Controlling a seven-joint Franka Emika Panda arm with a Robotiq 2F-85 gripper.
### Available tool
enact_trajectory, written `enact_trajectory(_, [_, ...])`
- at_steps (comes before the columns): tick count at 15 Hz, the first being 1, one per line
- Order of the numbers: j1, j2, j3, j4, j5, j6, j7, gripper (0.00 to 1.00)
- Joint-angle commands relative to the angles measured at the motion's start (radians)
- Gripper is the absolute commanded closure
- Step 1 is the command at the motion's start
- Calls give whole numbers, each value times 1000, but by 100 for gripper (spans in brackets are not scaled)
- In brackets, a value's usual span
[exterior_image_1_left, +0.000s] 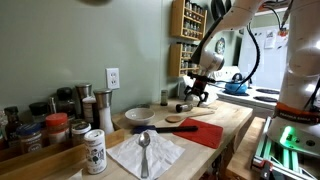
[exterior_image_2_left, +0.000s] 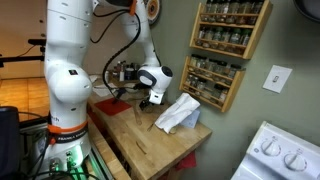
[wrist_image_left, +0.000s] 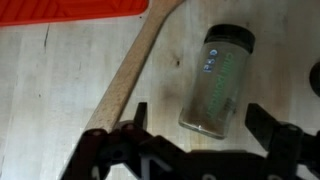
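In the wrist view my fingers hover above the sides of the jar's bottom end (wrist_image_left: 209, 113), so it is too early to close on the jar, and my gripper lowers first.
In the wrist view a glass spice jar (wrist_image_left: 215, 85) with a black lid lies on its side on the wooden counter (wrist_image_left: 60, 90), filled with greenish-brown spice. My gripper (wrist_image_left: 200, 125) hovers over the jar's bottom end, open wide, one dark finger (wrist_image_left: 140, 115) on each side and nothing between them. A wooden spoon (wrist_image_left: 135, 65) runs diagonally just beside the jar. In both exterior views the gripper (exterior_image_1_left: 197, 95) (exterior_image_2_left: 150, 97) points down, close above the counter.
A red mat (wrist_image_left: 70, 10) (exterior_image_1_left: 205, 132) lies next to the spoon (exterior_image_1_left: 180, 122). A white napkin (exterior_image_1_left: 160, 152) carries a metal spoon (exterior_image_1_left: 145, 150), with a labelled shaker (exterior_image_1_left: 95, 150) and a bowl (exterior_image_1_left: 138, 115) nearby. Spice racks (exterior_image_1_left: 190, 20) (exterior_image_2_left: 225, 50) hang on the wall. A stove (exterior_image_2_left: 280, 155) stands beside the counter.
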Motion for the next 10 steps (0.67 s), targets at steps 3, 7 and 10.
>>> enact_trajectory(3, [-2,78,-20,47,157,3,-108,0])
enact_trajectory(7, [-9,108,-33,55,226,-18,-179,0])
enact_trajectory(10, [-14,124,-39,57,282,-25,-229,0])
